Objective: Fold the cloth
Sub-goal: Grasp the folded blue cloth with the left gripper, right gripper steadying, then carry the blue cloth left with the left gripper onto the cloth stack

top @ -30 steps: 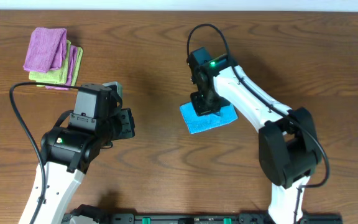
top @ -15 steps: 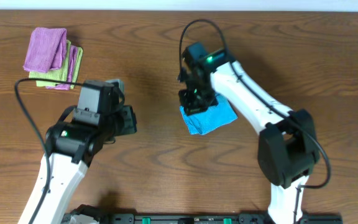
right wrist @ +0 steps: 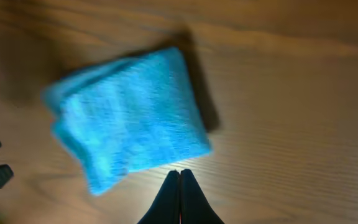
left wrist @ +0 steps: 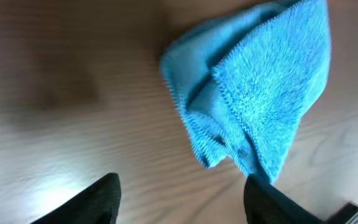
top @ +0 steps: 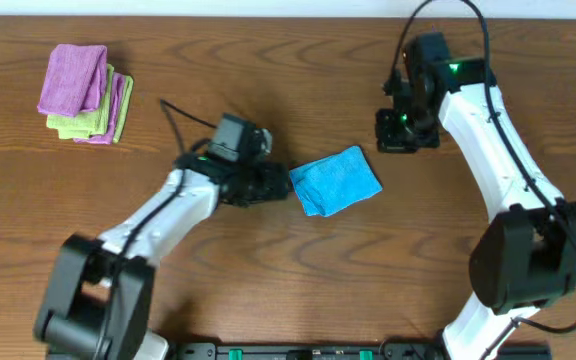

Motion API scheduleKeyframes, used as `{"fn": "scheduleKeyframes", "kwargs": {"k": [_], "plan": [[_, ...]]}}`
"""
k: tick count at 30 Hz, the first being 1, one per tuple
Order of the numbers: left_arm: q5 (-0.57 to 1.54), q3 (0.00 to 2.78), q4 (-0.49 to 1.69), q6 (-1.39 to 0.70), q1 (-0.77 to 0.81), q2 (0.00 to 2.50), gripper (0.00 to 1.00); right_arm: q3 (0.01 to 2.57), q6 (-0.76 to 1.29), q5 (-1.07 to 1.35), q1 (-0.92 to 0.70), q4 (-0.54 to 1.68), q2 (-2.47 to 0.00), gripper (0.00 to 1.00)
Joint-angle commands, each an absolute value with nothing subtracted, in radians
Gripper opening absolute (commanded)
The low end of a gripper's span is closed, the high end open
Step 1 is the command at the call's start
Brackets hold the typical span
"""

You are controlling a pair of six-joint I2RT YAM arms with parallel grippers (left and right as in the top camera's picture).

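The robot will next grab the blue cloth by its layered edge [top: 300,192] [left wrist: 205,124] with its left gripper, layers together, to set it folded on the stack.
The blue cloth [top: 336,181] lies folded into a small thick rectangle at the middle of the wooden table, its layered edges showing in the left wrist view [left wrist: 253,93]. My left gripper [top: 282,186] sits at the cloth's left edge, open, with the table between its fingers [left wrist: 182,196]. One fingertip [left wrist: 272,199] is right beside the cloth's near corner. My right gripper [top: 400,140] is up and to the right of the cloth, apart from it. Its jaws are shut on nothing [right wrist: 180,180], just off the cloth's [right wrist: 129,121] edge.
A stack of folded purple and green cloths [top: 83,82] lies at the far left corner. The table's back edge [top: 288,16] runs along the top. Both arm bases stand at the near edge.
My left arm has swung right to the cloth's left edge and opened its jaws. My right gripper has come off the cloth and moved up and to the right, still shut.
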State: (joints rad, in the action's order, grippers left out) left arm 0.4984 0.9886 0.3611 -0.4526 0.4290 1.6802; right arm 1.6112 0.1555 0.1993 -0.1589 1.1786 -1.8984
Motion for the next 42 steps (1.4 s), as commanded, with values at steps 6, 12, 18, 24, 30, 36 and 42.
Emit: {"fn": "scheduleKeyframes", "kwargs": {"k": [6,12,18,24,30,36,42], "plan": [[0.525,0.981,0.242,-0.602,0.52,1.806,0.98,1.393,0.174,0.188,-0.118,0.983,-1.905,0.02],[0.619,0.981,0.163,-0.661,0.525,1.858,0.95,1.36,0.193,0.252,-0.121,0.902,-1.948,0.01],[0.66,0.981,0.118,-0.712,0.526,1.89,0.95,1.36,0.209,0.281,-0.147,0.869,-2.016,0.01],[0.659,0.981,0.119,-0.746,0.526,1.89,0.96,1.36,0.232,0.345,-0.208,0.819,-2.048,0.02],[0.645,0.981,0.129,-0.76,0.526,1.89,0.71,1.36,0.232,0.345,-0.226,0.816,-2.048,0.02],[0.588,0.98,0.134,-0.775,0.526,1.891,0.2,1.36,0.231,0.351,-0.222,0.831,-2.048,0.02],[0.567,0.98,0.123,-0.754,0.502,1.89,0.06,1.369,0.218,0.374,-0.218,0.854,-2.046,0.02]]}}
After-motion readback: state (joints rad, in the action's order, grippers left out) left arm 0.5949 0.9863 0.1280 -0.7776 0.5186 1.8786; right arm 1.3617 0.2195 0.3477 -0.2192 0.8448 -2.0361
